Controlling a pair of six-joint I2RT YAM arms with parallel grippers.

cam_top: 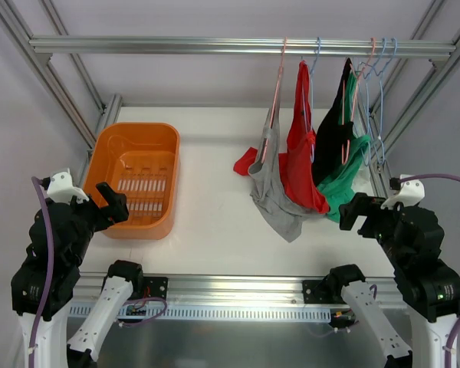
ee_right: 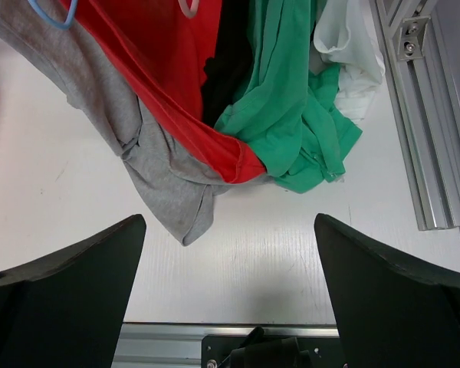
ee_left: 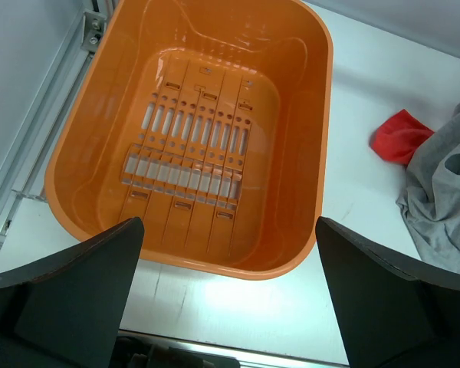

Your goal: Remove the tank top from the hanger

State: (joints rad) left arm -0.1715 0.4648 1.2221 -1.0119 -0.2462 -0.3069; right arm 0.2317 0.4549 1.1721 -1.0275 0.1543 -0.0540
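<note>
My right gripper grabs the pale pink wire hanger (cam_top: 277, 92) by its near side below the hook next, to free the tank top for removal.
The light grey tank top (cam_top: 272, 184) hangs from the pale pink wire hanger (cam_top: 277, 92) on the top rail, its lower part pooled on the table. It also shows in the right wrist view (ee_right: 149, 172) and at the right edge of the left wrist view (ee_left: 445, 192). My left gripper (cam_top: 111, 203) is open and empty over the near rim of the orange basket. My right gripper (cam_top: 353, 213) is open and empty, near the table's front right, short of the grey fabric's tip.
An orange basket (cam_top: 162, 157) stands at the left. A red garment (cam_top: 303, 153), a black one (cam_top: 331, 130) and a green one (cam_top: 345, 184) hang right of the tank top on other hangers. Light blue hangers (cam_top: 379, 84) hang at the far right. Frame posts flank the table.
</note>
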